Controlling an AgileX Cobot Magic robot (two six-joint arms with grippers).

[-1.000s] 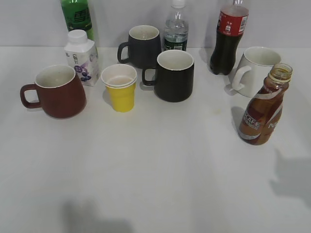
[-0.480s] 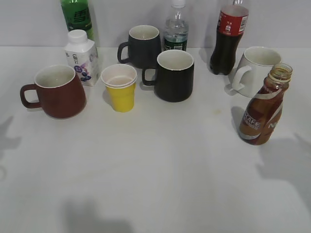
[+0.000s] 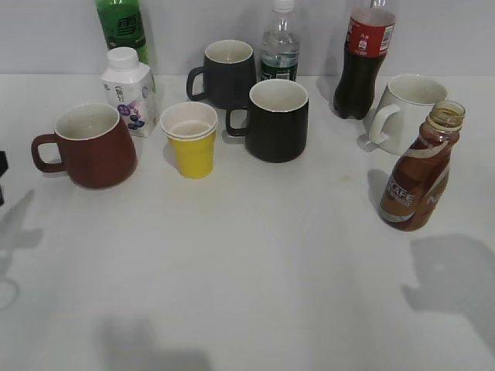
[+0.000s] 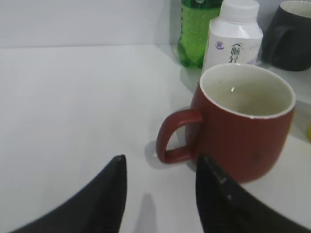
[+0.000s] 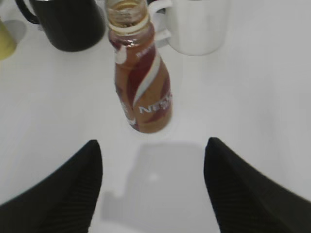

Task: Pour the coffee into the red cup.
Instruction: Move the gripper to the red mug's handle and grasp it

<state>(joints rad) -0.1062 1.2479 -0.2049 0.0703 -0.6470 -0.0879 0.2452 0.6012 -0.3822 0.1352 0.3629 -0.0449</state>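
I should next grab the cup with my left gripper by its narrow handle, because the red cup's round body is too wide for the fingertips.
The coffee bottle stands open, without a cap, at the right of the table; it also shows in the right wrist view. The red cup stands upright at the left with its handle to the left; the left wrist view shows it close up, white inside and empty. My left gripper is open and empty, just short of the cup's handle. My right gripper is open and empty, a little short of the bottle. Only a dark edge of the left arm shows in the exterior view.
A yellow paper cup, two black mugs and a white mug stand mid-table. A cola bottle, water bottle, green bottle and white drink carton line the back.
The arm shadows have shifted inward on both sides, and a dark bit of the left arm has come into view at the left edge. Nothing on the table has moved.
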